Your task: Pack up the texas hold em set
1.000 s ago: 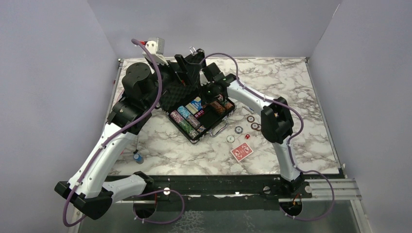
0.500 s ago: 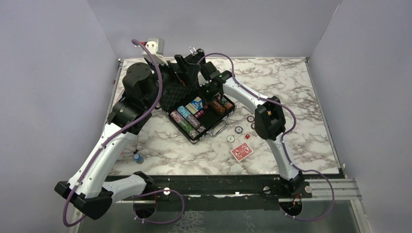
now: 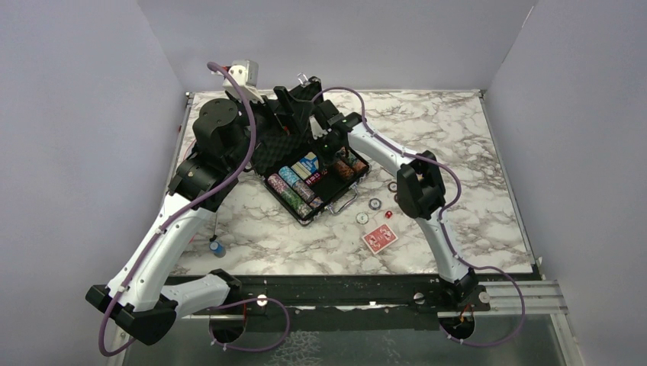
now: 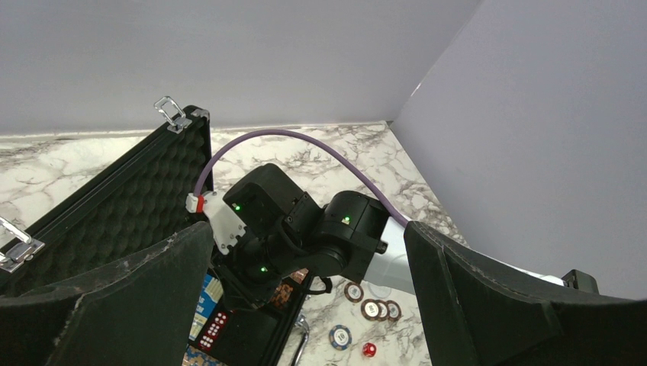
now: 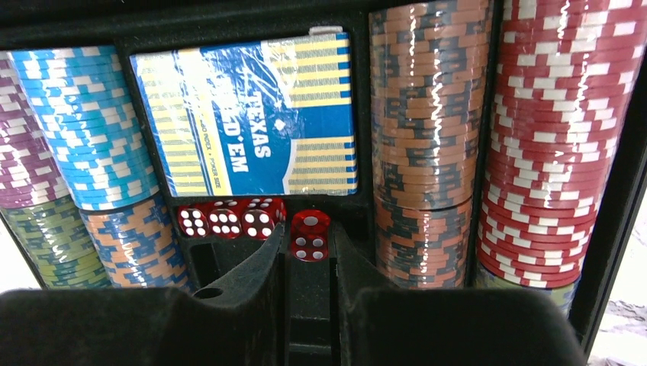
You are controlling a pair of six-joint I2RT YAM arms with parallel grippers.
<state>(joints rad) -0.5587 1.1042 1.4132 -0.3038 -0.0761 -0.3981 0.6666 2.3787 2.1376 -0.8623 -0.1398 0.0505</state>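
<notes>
My right gripper should release the red die now: it hangs low and tilted close beside the three dice and would end in the dice slot.
The black briefcase point(image 3: 336, 200) lies open at the table's middle, its foam lid point(image 4: 122, 198) upright. Rows of poker chips point(image 5: 431, 122), a blue card box point(image 5: 244, 122) and three red dice point(image 5: 225, 219) sit inside. My right gripper point(image 5: 309, 245) is low over the dice slot, shut on a red die point(image 5: 310, 234) beside those three; it also shows in the top view point(image 3: 329, 149). My left gripper point(image 4: 305, 229) is open and empty by the lid's top edge point(image 3: 288, 107). Loose chips point(image 3: 375, 203), another red die point(image 3: 387, 215) and the red-backed cards point(image 3: 379, 238) lie right of the case.
A small blue-tipped tool point(image 3: 217, 248) lies near the front left. Nothing sits behind the case at the back wall. The case's metal handle point(image 3: 347, 202) juts out toward the loose chips. Grey walls enclose the marble table point(image 3: 473, 137).
</notes>
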